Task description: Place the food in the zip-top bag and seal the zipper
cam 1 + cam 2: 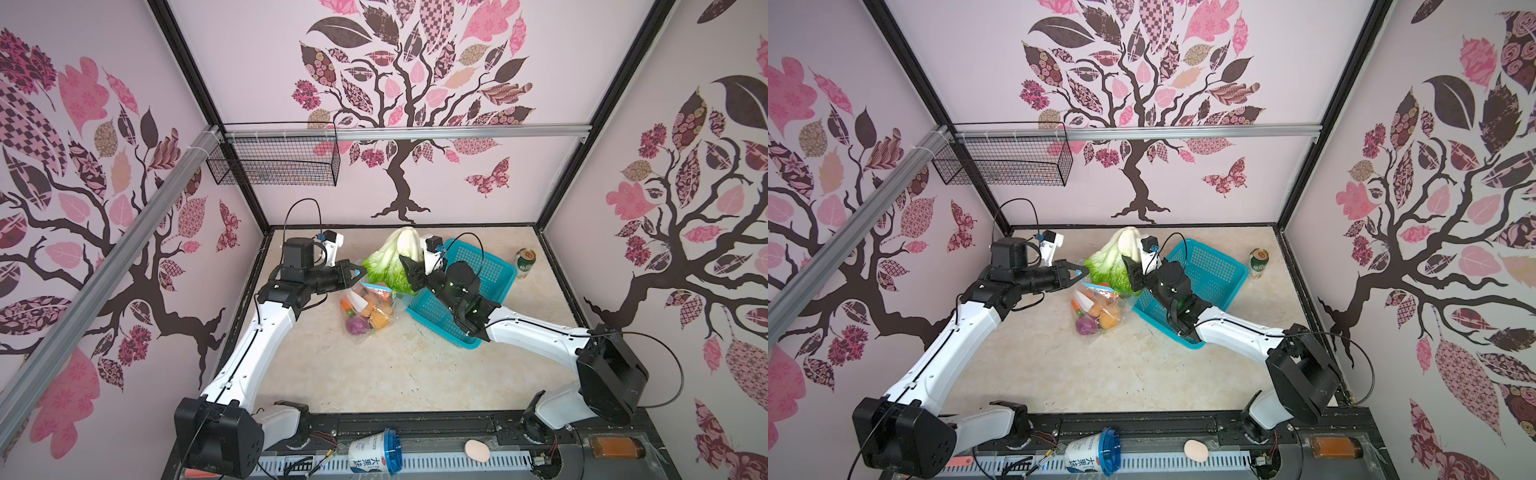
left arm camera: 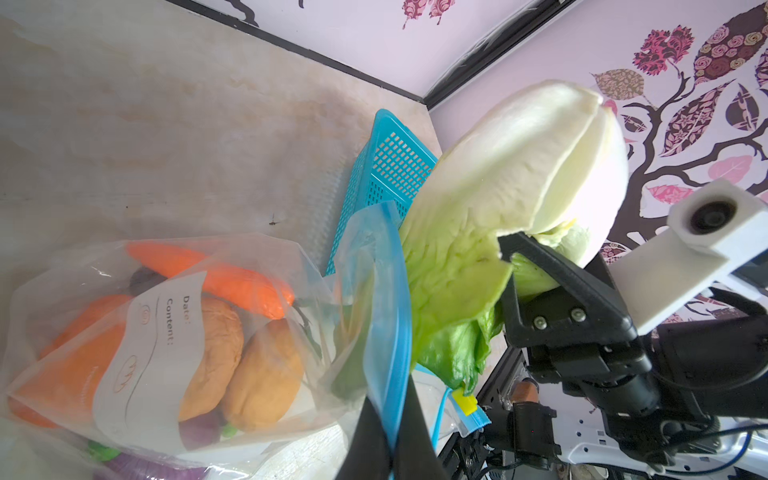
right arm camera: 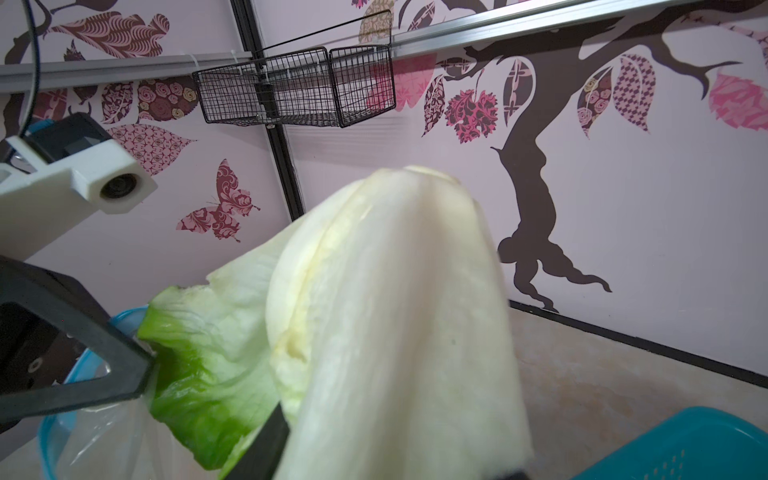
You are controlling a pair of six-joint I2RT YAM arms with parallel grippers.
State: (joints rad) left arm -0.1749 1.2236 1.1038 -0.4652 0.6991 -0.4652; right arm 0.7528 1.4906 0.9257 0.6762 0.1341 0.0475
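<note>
The cabbage should stay in the right gripper until the gripper has lowered it about 6 cm and moved it about 2 cm outward. Only its leafy end hangs at the bag's opening, so it would topple out if the gripper opened now.
The clear zip-top bag point(image 1: 368, 309) point(image 1: 1098, 311) point(image 2: 166, 332) lies mid-table holding food: a carrot point(image 2: 216, 278), tan potatoes point(image 2: 266, 374) and a purple onion point(image 1: 355, 325). My left gripper point(image 1: 361, 272) point(image 1: 1084, 272) point(image 2: 390, 411) is shut on the blue zipper strip point(image 2: 395, 311) and holds the mouth up. The yellow slider point(image 2: 465, 401) sits at the strip's end. My right gripper point(image 1: 409, 270) point(image 1: 1133, 270) point(image 3: 386, 457) is shut on the green-white cabbage point(image 1: 392, 259) point(image 1: 1115, 259) point(image 2: 498, 187) point(image 3: 395, 311). The cabbage's leafy end hangs at the bag's mouth and its white stem points up.
A teal mesh basket point(image 1: 494, 266) stands right of the bag, under my right arm. A green can point(image 1: 525, 263) stands at the back right. A black wire basket point(image 1: 274, 162) hangs on the back wall. A cup point(image 1: 374, 451), a pale egg point(image 1: 477, 450) and an amber bottle point(image 1: 615, 446) lie on the front rail.
</note>
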